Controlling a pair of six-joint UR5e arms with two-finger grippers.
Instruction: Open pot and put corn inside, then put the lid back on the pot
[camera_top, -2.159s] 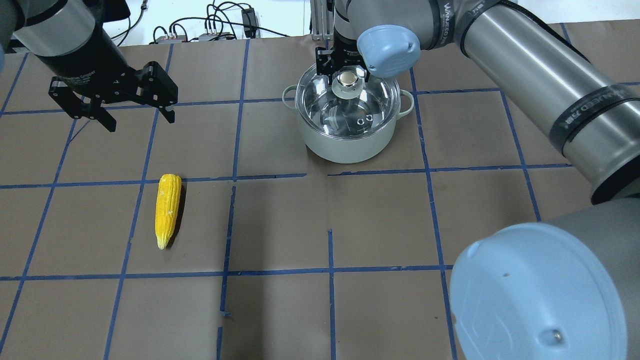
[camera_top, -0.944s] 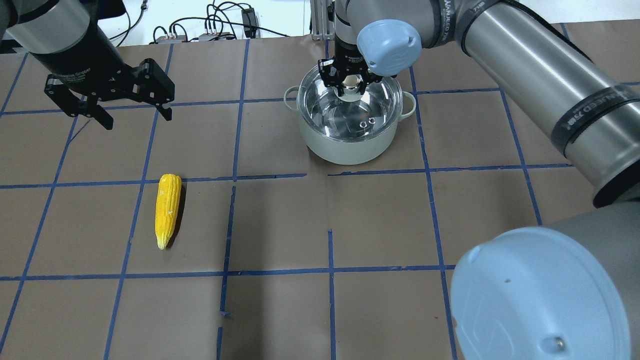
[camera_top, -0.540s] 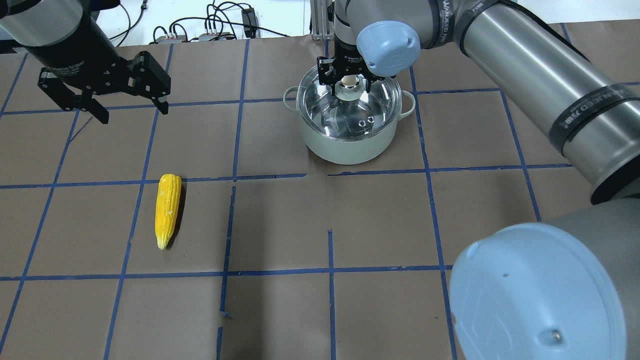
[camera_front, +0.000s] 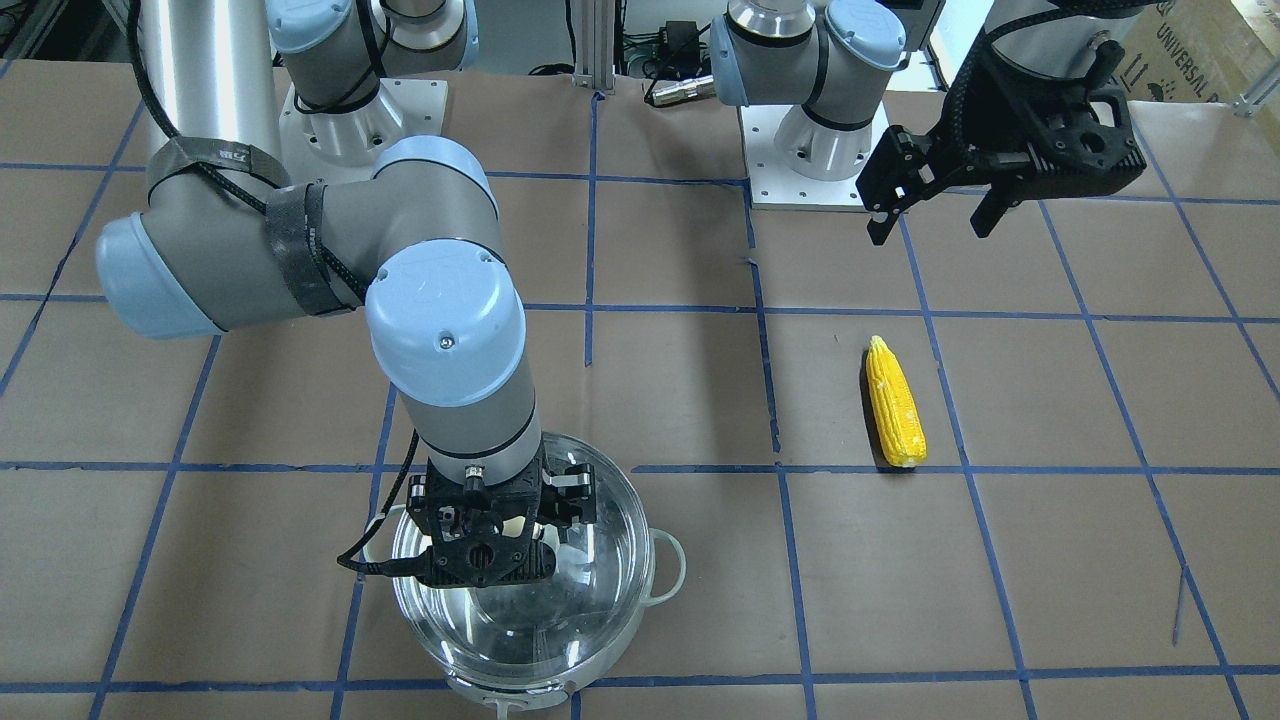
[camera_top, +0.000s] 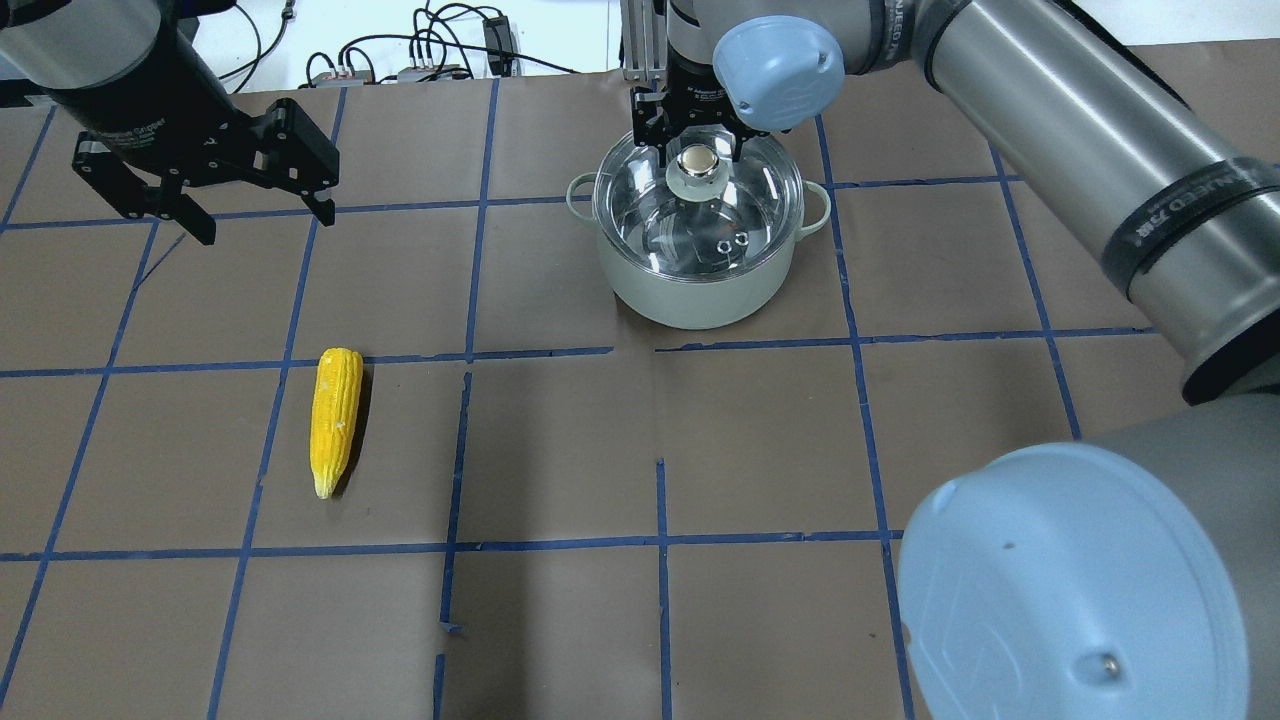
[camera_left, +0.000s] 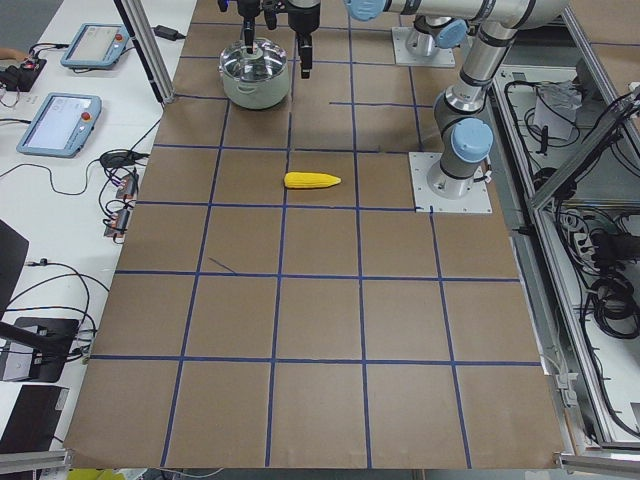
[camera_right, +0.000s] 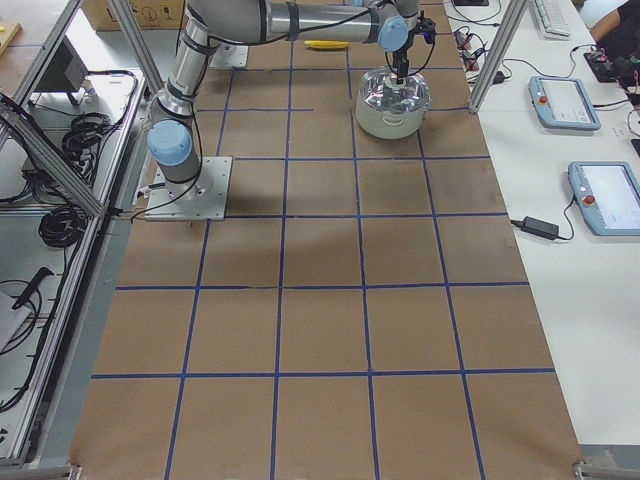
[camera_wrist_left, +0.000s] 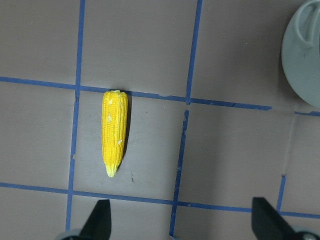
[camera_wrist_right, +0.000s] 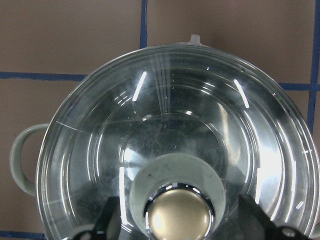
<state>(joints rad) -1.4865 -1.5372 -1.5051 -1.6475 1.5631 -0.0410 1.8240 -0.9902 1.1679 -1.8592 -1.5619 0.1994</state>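
Observation:
I will pick up the glass lid next with my right gripper by the narrow knob (camera_wrist_right: 180, 214) standing up at its center, because the lid is wide and smooth.
The pot (camera_top: 690, 295) stands at the far middle of the table with the glass lid (camera_top: 650, 210) seated on it. My right gripper (camera_top: 697, 152) is open right above it, and its fingers straddle the lid's knob (camera_wrist_right: 177, 215) without touching it. The corn (camera_top: 335, 415) lies flat at the near left, tip toward me; the left wrist view shows it (camera_wrist_left: 114, 132) below the hand. My left gripper (camera_top: 265, 225) is open and empty, hanging above the table beyond the corn. In the front-facing view the right gripper (camera_front: 490, 540) covers the knob.
Brown paper with a blue tape grid covers the table (camera_top: 560, 450). Cables and power boxes (camera_top: 420, 60) lie past the far edge. My right arm's big elbow (camera_top: 1070, 590) fills the near right of the overhead view.
My right gripper dipped onto the knob with narrower jaws, then rose slightly with the jaws wider. The lid stayed on the pot. My left gripper drifted a little left and away.

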